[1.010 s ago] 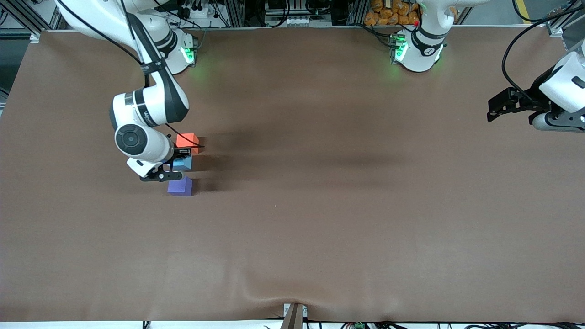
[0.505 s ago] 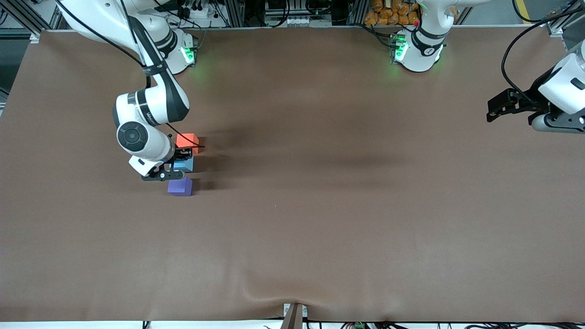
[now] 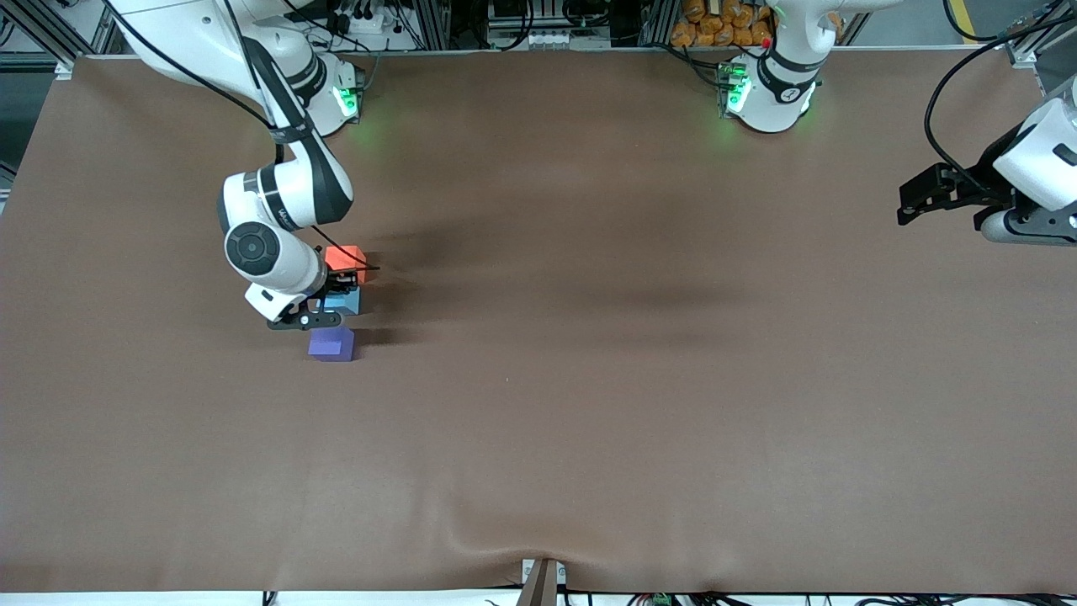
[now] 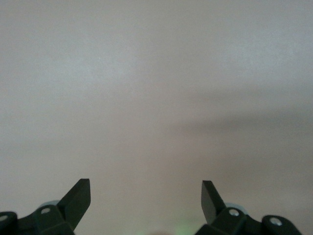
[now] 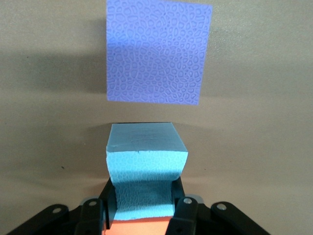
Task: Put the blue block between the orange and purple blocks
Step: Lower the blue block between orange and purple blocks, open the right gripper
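My right gripper releases the blue block (image 3: 348,301) (image 5: 145,161) now, since it sits low between the orange block and the purple block and would stand there.
My right gripper (image 3: 335,305) is shut on the light blue block (image 3: 348,301), its fingers pressing into the block's sides in the right wrist view (image 5: 146,147). The blue block sits in the gap between the orange block (image 3: 345,257) and the purple block (image 3: 332,344), the purple one nearest the front camera. In the right wrist view the purple block (image 5: 156,51) lies apart from the blue one, and the orange block (image 5: 139,226) shows right against it under my right gripper (image 5: 143,196). I cannot tell whether the blue block rests on the table. My left gripper (image 3: 909,202) is open and empty.
The brown table cover (image 3: 589,379) is bare around the three blocks. My left arm waits over the left arm's end of the table, and its gripper (image 4: 145,188) sees only bare cover. The cover has a wrinkle (image 3: 471,539) at the edge nearest the front camera.
My right wrist and the blue block have shifted slightly toward the left arm's end of the table, staying between the orange and purple blocks. The left arm has barely moved.
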